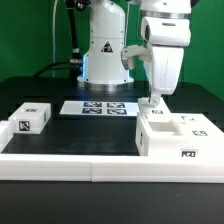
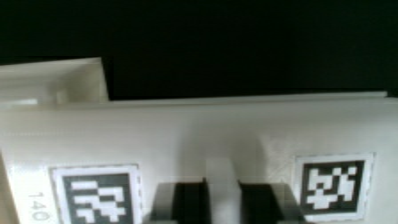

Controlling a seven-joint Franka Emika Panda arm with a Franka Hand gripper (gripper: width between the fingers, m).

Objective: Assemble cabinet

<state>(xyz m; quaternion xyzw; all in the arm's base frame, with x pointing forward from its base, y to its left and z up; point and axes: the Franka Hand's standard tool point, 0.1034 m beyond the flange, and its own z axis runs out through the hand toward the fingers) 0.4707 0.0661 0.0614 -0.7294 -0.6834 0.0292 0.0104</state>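
Note:
The white panel is raised above the cabinet box's top (image 1: 185, 126) in the exterior view, so my gripper keeps holding the panel until the panel is lower.
The cabinet box (image 1: 180, 135), large, white and tagged, lies at the exterior view's right near the front rim. My gripper (image 1: 153, 103) is above its far left corner. In the wrist view a panel fills the lower half of the picture, with a tag on each side. My gripper (image 2: 221, 200) has its dark fingers (image 2: 180, 205) close together with the thin white handle of the panel between them. A smaller white tagged block (image 1: 30, 118) lies apart at the exterior view's left.
The marker board (image 1: 97, 108) lies flat between the block and the box. The arm's base (image 1: 100, 50) stands behind it. A low white rim (image 1: 60, 165) runs along the front of the black table.

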